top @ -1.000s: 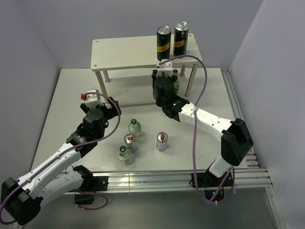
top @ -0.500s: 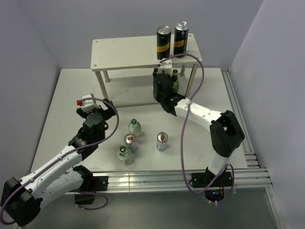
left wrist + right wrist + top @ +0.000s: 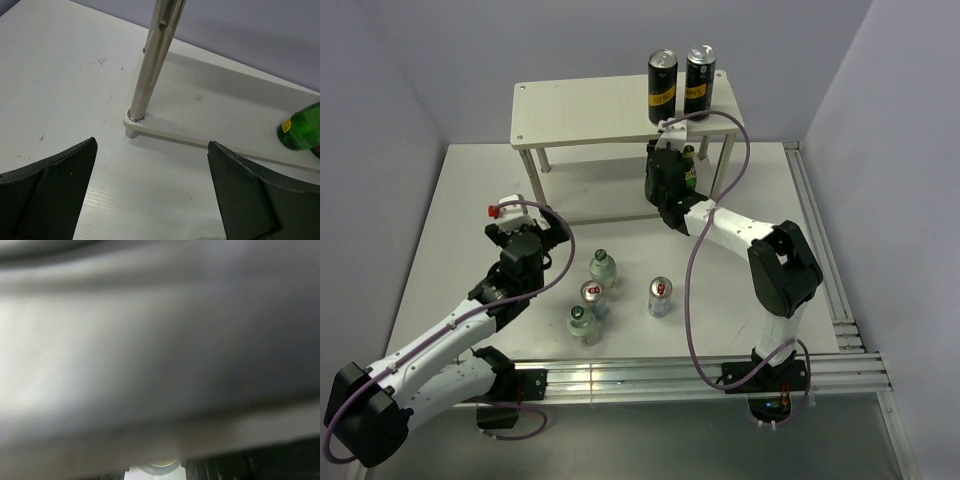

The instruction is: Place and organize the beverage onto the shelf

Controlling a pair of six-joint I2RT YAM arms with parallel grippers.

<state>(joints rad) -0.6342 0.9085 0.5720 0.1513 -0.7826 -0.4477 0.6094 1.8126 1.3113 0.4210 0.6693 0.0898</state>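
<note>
The bottle's base is inside the front edge of the lower board (image 3: 225, 110) and the bottle would end standing on the board, so my right gripper opens now.
The shelf (image 3: 580, 110) stands at the back, and its lower board (image 3: 225, 110) shows in the left wrist view. One green bottle (image 3: 688, 168) stands on the lower board at the right and shows in the left wrist view (image 3: 300, 132). My right gripper (image 3: 665, 178) reaches under the top board beside it. Its wrist view shows the blurred top and front edge of the board and a bottle cap (image 3: 162, 469) between the jaws. Two clear bottles (image 3: 603, 267) (image 3: 582, 322) and two slim cans (image 3: 593, 296) (image 3: 661, 295) stand on the table. My left gripper (image 3: 528, 232) (image 3: 152, 200) is open and empty.
Two tall black cans (image 3: 662, 88) (image 3: 699, 82) stand on the top board at the right. A metal shelf post (image 3: 150, 75) rises just ahead of my left gripper. Walls close in on the left, back and right.
My right gripper has pushed further in under the shelf's top board. My left gripper has drifted slightly and stays open. The drinks on the table have not moved.
</note>
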